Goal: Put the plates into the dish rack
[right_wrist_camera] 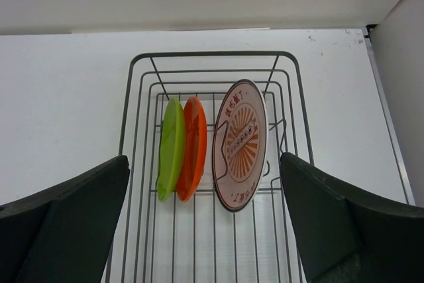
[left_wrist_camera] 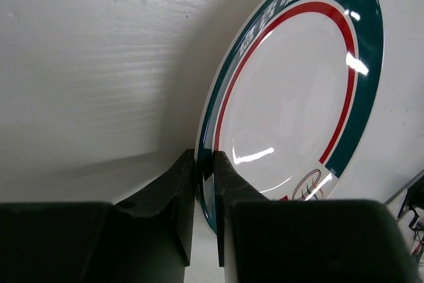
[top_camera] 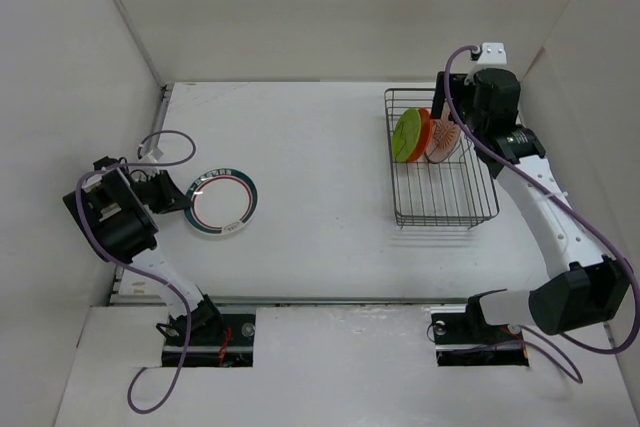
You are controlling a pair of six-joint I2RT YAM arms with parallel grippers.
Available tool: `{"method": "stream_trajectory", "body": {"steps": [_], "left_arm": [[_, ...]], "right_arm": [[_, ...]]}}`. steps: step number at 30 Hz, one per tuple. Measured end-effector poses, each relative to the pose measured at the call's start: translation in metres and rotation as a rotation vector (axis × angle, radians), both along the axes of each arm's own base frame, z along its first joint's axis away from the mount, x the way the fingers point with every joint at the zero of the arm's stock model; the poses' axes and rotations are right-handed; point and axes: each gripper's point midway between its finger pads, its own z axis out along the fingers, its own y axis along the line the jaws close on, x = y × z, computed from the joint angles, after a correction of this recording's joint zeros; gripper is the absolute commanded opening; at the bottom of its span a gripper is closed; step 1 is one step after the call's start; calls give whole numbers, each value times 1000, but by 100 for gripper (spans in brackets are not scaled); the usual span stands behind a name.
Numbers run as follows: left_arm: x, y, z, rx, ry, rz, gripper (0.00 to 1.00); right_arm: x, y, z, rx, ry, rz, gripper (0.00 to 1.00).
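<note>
I would bring the white plate up by its rim (top_camera: pixel 189 204) (left_wrist_camera: pixel 207 158) if I lifted my left gripper now. The gripper's fingers close on both sides of the plate's rim.
The white plate with the dark green-and-red rim ring (top_camera: pixel 222 201) lies at the table's left. My left gripper (top_camera: pixel 183 196) is shut on its left rim; the left wrist view shows the fingers (left_wrist_camera: pixel 182 197) pinching the rim of the plate (left_wrist_camera: pixel 291 91). The dish rack (top_camera: pixel 440 162) stands at the back right. In it stand the lime green plate (right_wrist_camera: pixel 171 147), the orange plate (right_wrist_camera: pixel 193 145) and the sunburst plate (right_wrist_camera: pixel 240 142), on edge side by side. My right gripper (right_wrist_camera: pixel 205 223) is open and empty above the rack, behind the plates.
White walls enclose the table on the left, back and right. The rack's near half (top_camera: pixel 447 197) holds only bare wire. Purple cables (top_camera: pixel 170 147) loop beside the left arm.
</note>
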Motion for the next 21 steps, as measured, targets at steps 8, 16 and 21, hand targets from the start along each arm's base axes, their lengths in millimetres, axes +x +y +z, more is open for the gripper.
{"method": "stream_trajectory", "body": {"steps": [8,16,21], "left_arm": [[5,-23,27,-25,-63,-113,0],[43,-75,120,105,-310,-333,0],[52,-114,171,101,-421,-441,0]], "right_arm": [[3,23,-4,58,-11,107,100],[-5,100,-20,148,-20,444,100],[-23,175,-27,210,-43,775,100]]}}
